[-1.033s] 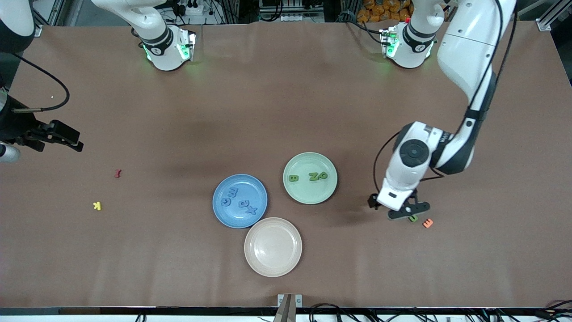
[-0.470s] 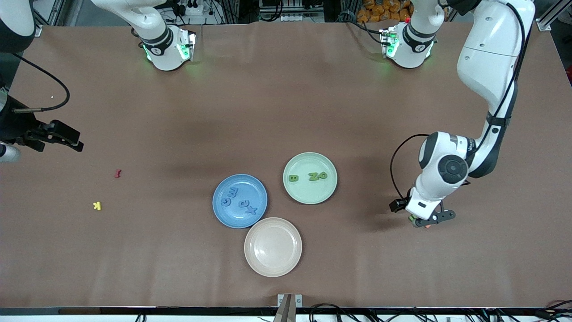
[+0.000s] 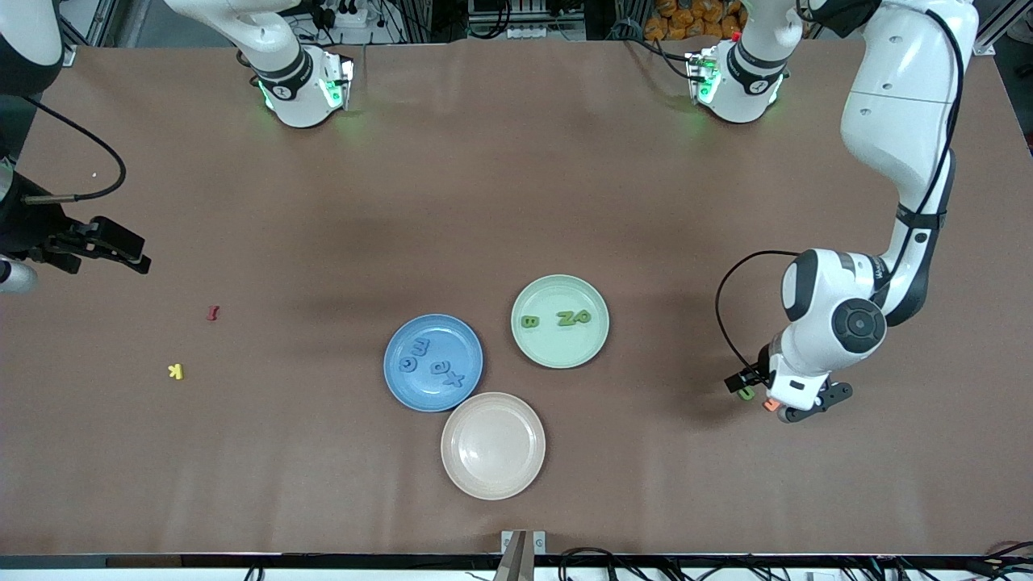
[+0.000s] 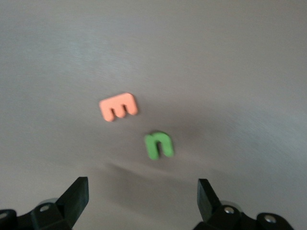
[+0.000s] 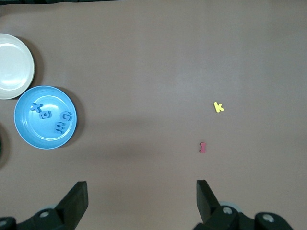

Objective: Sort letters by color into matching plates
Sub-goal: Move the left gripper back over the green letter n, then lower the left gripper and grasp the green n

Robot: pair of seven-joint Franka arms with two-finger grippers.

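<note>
I need to grab the green letter n by its legs with my left gripper next. Then I can sort it onto the mint green plate (image 3: 557, 351).
The blue plate (image 3: 456, 335) holds several blue letters (image 3: 440, 368); it also shows in the right wrist view (image 5: 29, 130). The mint green plate (image 3: 557, 351) holds three green letters (image 3: 574, 318). One more green letter (image 3: 747, 393) lies on the table beside an orange letter (image 3: 771, 405), toward the left arm's end; both show in the left wrist view, the green letter (image 4: 159, 145) and the orange letter (image 4: 118, 107). My left gripper (image 3: 807, 406) is low beside these two, open and empty (image 4: 142, 196). My right gripper (image 3: 121, 246) waits at the right arm's end, open and empty (image 5: 141, 196).
An empty beige plate (image 3: 493, 445) sits nearer the front camera than the blue plate, touching it. A red letter (image 3: 213, 312) and a yellow K (image 3: 175, 371) lie toward the right arm's end; the right wrist view shows the red letter (image 5: 203, 147) and the K (image 5: 218, 107).
My left gripper has moved toward the left arm's end of the table, now partly hiding the green and orange letters in the front view. The right arm has not moved.
</note>
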